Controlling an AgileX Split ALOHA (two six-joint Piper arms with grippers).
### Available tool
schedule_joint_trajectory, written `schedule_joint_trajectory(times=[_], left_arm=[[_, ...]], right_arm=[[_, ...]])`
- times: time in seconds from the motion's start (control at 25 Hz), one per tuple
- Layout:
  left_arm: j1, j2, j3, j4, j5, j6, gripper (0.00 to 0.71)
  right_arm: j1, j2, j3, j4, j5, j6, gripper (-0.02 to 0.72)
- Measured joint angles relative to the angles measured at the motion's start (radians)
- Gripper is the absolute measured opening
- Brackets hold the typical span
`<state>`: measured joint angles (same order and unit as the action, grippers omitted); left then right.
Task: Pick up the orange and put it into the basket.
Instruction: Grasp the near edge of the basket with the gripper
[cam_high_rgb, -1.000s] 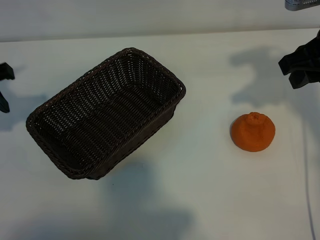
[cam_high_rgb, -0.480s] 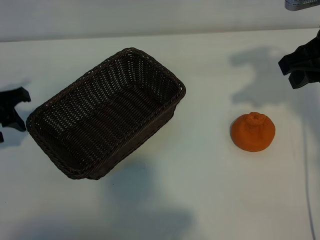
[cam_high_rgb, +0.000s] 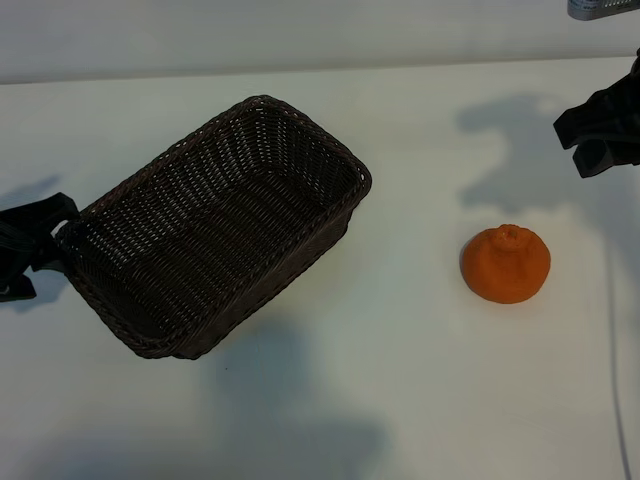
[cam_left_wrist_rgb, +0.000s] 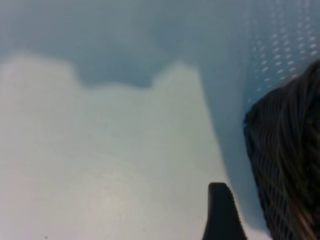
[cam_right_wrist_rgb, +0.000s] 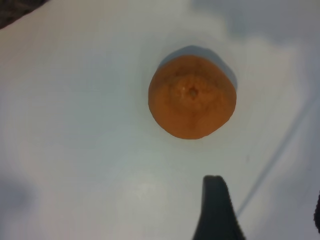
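Observation:
My left gripper should next pinch the wicker basket by the thin rim of its short end (cam_high_rgb: 72, 235), because the basket is much too wide for it to reach across.
The orange (cam_high_rgb: 505, 263) sits on the white table at the right, knob up, untouched; the right wrist view looks down on the orange (cam_right_wrist_rgb: 192, 97) ahead of one dark finger (cam_right_wrist_rgb: 215, 210). The dark wicker basket (cam_high_rgb: 300, 130) lies at an angle left of centre and holds nothing. My right gripper (cam_high_rgb: 580, 143) hovers open behind and to the right of the orange, apart from it. My left gripper (cam_high_rgb: 38, 252) is open at the far left, right beside the basket's left short end. In the left wrist view one finger (cam_left_wrist_rgb: 220, 212) shows next to the basket wall (cam_left_wrist_rgb: 290, 160).
A thin shadow (cam_high_rgb: 615, 350) runs down the table's right edge. A grey metal part (cam_high_rgb: 605, 8) sits at the top right corner. Bare white tabletop (cam_high_rgb: 400, 380) lies between the basket and the orange and along the front.
My left gripper has come in from the left edge toward the front, up to the basket's left end. The right gripper, orange and basket have stayed put.

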<state>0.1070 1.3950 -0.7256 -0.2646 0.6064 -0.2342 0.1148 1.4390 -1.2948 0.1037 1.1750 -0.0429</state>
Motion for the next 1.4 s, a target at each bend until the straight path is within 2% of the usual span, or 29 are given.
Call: schedule_joint_trajectory(times=[0.36,0.64,0.92,1.32,1.4], left_arm=[[0.000,0.000,0.001,-0.118,-0.024,0.046,0.491],[0.000,0.012,0.001,-0.128,-0.030,0.050,0.491],[-0.001,0.120,0.001,-0.163,-0.052,0.063,0.491],[-0.001,0.264,0.001,-0.347,-0.116,0.226,0.491],[-0.001,0.267,0.001,-0.362,-0.115,0.252,0.473]], right_arm=[[0.000,0.000,0.000,0.000,0.000,0.000,0.457],[0.000,0.000,0.000,0.000,0.000,0.000,0.457],[0.000,0.000,0.000,0.000,0.000,0.000,0.457],[0.000,0.000,0.000,0.000,-0.001,0.000,0.457],[0.000,0.000,0.000,0.000,-0.002,0.000,0.457]])
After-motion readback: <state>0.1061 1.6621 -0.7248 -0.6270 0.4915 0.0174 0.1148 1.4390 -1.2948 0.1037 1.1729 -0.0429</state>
